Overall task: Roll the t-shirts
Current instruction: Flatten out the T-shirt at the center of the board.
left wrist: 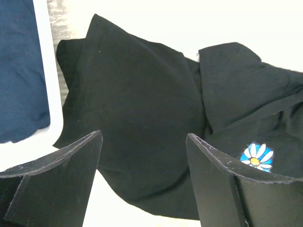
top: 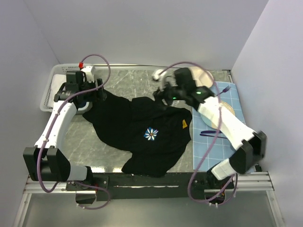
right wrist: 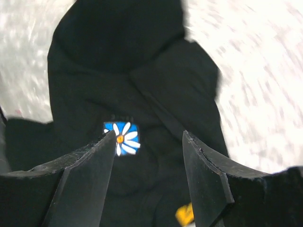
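Next, the right gripper grabs the black t-shirt (top: pixel 142 130) by the folded-over corner (top: pixel 143 103) near its far edge to spread it for rolling.
A black t-shirt (top: pixel 142 130) lies crumpled and spread on the marbled table, with a white-and-blue flower print (top: pixel 151 134) and a yellow tag (top: pixel 184 124). My left gripper (top: pixel 99 92) hovers at the shirt's far-left edge, open and empty; in the left wrist view its jaws stand wide over the black cloth (left wrist: pixel 142 104). My right gripper (top: pixel 163 97) hovers over the shirt's far edge, open and empty; in the right wrist view the flower print (right wrist: pixel 122 138) and tag (right wrist: pixel 184 215) show between and below its jaws. A navy t-shirt (left wrist: pixel 19 71) lies in the white basket.
A white basket (top: pixel 49 92) stands at the far left. A light-blue gridded mat (top: pixel 222 127) lies at the right under the right arm, with a round tan object (top: pixel 226 108) on it. Walls close in the table on three sides.
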Controlling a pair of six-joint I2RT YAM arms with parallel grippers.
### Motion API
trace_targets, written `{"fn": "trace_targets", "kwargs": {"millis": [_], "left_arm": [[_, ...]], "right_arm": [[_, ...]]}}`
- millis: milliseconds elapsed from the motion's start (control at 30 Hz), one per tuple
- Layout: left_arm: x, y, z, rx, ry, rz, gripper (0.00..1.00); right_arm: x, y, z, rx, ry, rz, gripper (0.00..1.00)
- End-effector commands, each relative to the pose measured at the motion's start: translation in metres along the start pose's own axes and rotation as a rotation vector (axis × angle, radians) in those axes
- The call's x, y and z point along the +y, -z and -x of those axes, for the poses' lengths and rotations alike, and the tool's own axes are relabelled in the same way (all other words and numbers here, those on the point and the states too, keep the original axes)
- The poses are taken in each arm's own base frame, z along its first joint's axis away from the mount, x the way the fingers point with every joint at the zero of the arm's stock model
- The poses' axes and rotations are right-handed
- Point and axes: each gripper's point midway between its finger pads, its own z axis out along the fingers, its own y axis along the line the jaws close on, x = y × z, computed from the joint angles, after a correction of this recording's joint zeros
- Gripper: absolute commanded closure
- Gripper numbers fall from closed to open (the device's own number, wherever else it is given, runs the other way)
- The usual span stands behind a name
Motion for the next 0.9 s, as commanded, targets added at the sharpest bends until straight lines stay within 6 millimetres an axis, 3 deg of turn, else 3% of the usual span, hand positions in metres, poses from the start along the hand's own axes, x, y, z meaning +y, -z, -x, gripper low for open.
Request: {"fn": "trace_targets", "kwargs": {"millis": [0,33,67,133,167,233,300,400,567,867], "left_arm": [[-0.012,0.022,0.019,-0.089,0.067,-0.033,0.23],[-0.012,0.024,0.021,-0.097,0.074,-0.030,0.23],[-0.010,0.028,0.024,-0.112,0.077,-0.028,0.23],[-0.004,0.033,0.025,-0.124,0.077,-0.011,0.23],[-0.002,0.035,0.024,-0.127,0.074,-0.002,0.23],[0.015,0.039,0.021,-0.128,0.085,0.043,0.23],[0.018,0.043,0.019,-0.136,0.086,0.055,0.23],[0.021,0.048,0.015,-0.144,0.109,0.058,0.23],[0.034,0.052,0.012,-0.152,0.146,0.081,0.23],[0.042,0.052,0.016,-0.150,0.149,0.101,0.23]], "right_arm": [[-0.016,-0.072,-0.006,0.020,0.241,0.070,0.36],[-0.017,-0.081,0.009,-0.003,0.264,0.073,0.36],[-0.012,-0.104,0.000,0.026,0.267,0.112,0.36],[-0.007,-0.119,0.011,0.023,0.319,0.148,0.38],[0.002,-0.133,-0.001,0.060,0.329,0.189,0.38],[0.011,-0.143,-0.002,0.062,0.399,0.222,0.38],[0.026,-0.153,-0.015,0.077,0.480,0.265,0.38],[0.044,-0.160,-0.029,0.101,0.565,0.321,0.38],[0.055,-0.177,-0.049,0.145,0.580,0.364,0.39],[0.064,-0.195,-0.084,0.218,0.629,0.407,0.41]]}}
